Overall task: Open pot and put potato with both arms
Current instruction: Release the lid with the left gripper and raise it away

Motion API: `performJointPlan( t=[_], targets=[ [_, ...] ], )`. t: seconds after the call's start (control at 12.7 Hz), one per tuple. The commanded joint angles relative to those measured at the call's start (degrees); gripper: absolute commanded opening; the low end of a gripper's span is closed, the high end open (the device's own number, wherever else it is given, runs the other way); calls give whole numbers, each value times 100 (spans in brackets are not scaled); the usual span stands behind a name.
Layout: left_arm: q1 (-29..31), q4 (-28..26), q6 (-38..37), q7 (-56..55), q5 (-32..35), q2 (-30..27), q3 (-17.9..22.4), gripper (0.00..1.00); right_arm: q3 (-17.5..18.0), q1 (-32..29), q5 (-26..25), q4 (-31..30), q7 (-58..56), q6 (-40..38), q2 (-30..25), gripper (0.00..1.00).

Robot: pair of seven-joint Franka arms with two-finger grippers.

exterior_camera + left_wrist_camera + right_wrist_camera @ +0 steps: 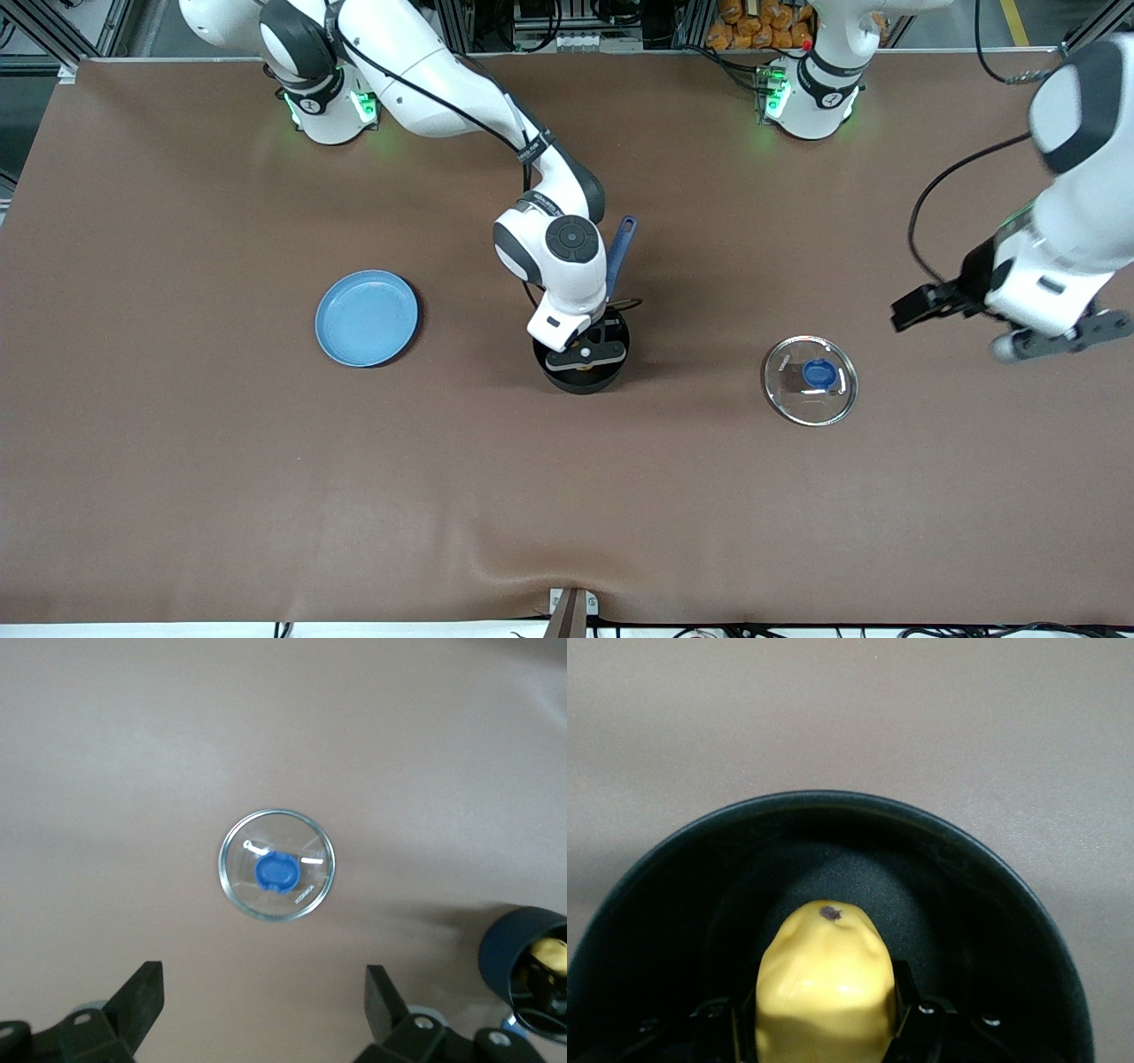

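The yellow potato (824, 983) sits low inside the black pot's rim in the right wrist view, so it is time for my right gripper to release the potato.
The black pot (576, 379) stands mid-table with its lid off, its blue handle (620, 252) pointing toward the robots' bases. My right gripper (585, 350) is right over the pot's mouth, shut on the yellow potato (824, 983). It holds the potato inside the pot's rim (833, 802), above the dark bottom. The clear glass lid (811, 379) with its blue knob lies flat on the table toward the left arm's end. My left gripper (1063, 337) is open and empty, up in the air beside the lid (277, 865). The left wrist view also shows the pot (505, 948).
A flat light-blue plate (367, 318) lies on the brown table cover toward the right arm's end, beside the pot. Black cables trail from both arms. The table's front edge has a small clamp (571, 611) at its middle.
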Motion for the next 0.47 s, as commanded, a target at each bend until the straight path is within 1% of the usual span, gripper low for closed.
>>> performJointPlan(
  t=[0.0,0.08,0.16,0.24,0.32,0.39],
  targets=[
    [117,31,-346,73,-8,-420,-57,100,-88,87,21,156,137,-11,93,45],
    [108,31,-459,72,-8,-534,-57,100,-88,104,21,165,146,-11,93,63],
    [116,31,-574,90,-8,-570,-40,100,-88,113,21,165,146,-11,93,74],
    [125,40,-679,90,-8,-649,-40,100,-88,113,21,156,146,-11,93,78],
    [125,40,-767,90,10,-728,-22,100,-88,113,21,156,146,-11,93,89],
    [125,31,-855,90,18,-781,-13,100,-88,113,21,156,146,-11,93,92]
  ],
)
